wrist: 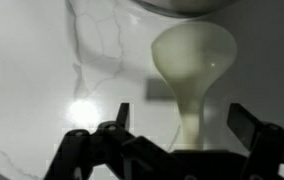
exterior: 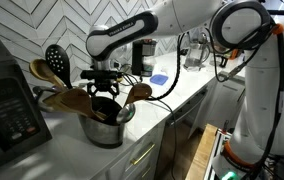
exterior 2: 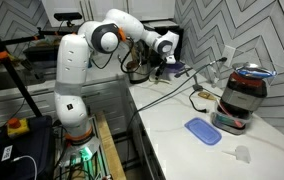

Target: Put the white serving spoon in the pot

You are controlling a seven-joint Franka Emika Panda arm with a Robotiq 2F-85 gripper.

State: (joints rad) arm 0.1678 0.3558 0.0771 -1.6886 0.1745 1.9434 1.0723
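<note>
The gripper grabs the white serving spoon [wrist: 194, 60] across its handle just below its bowl next, leaving the handle's end free to enter the pot first.
In the wrist view the white serving spoon [wrist: 194, 60] shows its cream bowl over the white marble counter, with its handle running down between my fingers. My gripper [wrist: 182, 125] is open; both fingers stand well clear of the handle on either side. The steel pot's rim [wrist: 187, 6] shows at the top edge, just beyond the spoon's bowl. In an exterior view the gripper [exterior: 104, 88] hangs right by the shiny pot [exterior: 107, 130], which holds wooden spoons; the white spoon is hidden there. In an exterior view the gripper [exterior 2: 168, 62] is at the counter's far end.
Wooden spoons [exterior: 77, 100] and a black slotted spoon [exterior: 57, 58] fan out around the pot. A dark appliance [exterior: 7, 110] stands beside it. A blue plastic lid [exterior 2: 202, 130] and a black and silver appliance [exterior 2: 240, 95] sit on the counter, with cables nearby.
</note>
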